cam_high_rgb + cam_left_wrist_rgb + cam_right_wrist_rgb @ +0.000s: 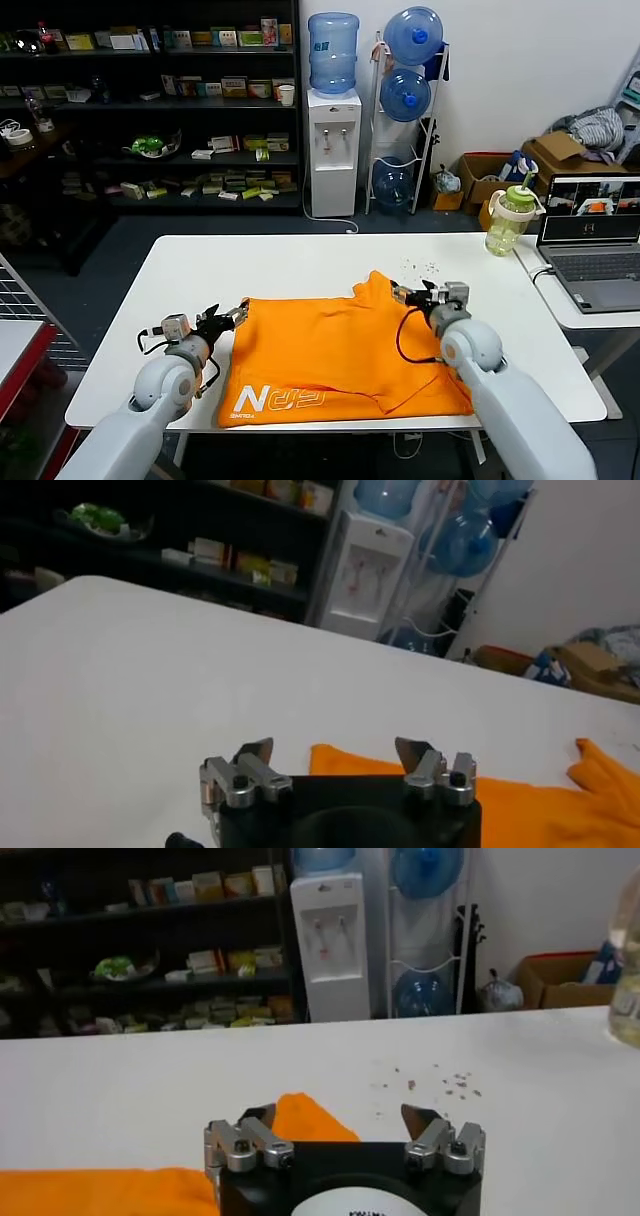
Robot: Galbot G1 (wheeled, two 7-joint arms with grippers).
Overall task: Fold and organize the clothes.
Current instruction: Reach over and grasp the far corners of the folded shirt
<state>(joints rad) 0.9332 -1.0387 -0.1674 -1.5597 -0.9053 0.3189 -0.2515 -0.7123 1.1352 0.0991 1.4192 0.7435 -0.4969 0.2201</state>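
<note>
The orange T-shirt [345, 350] is to be folded next, so my right gripper needs to take hold of it by its raised orange corner tip [374, 282].
The clothes are one bright orange T-shirt [345, 350] lying flat on the white table [300, 260], with white lettering near its front left corner. My left gripper [232, 317] sits at the shirt's far left corner, open, with nothing between its fingers. In the left wrist view the left gripper [335, 750] stands wide over the table with the shirt's edge [540, 800] just beyond it. My right gripper [408, 296] is at the shirt's far right part, beside a raised fold, also open. In the right wrist view the right gripper [338, 1116] holds nothing, and an orange tip of the shirt [300, 1120] shows between its fingers.
A green-lidded bottle [508, 220] stands on the white table's far right corner, and a laptop [592, 245] at the right on an adjoining table. Small crumbs [420, 266] dot the table behind the shirt. A water dispenser [331, 150] and shelves [150, 100] line the back wall.
</note>
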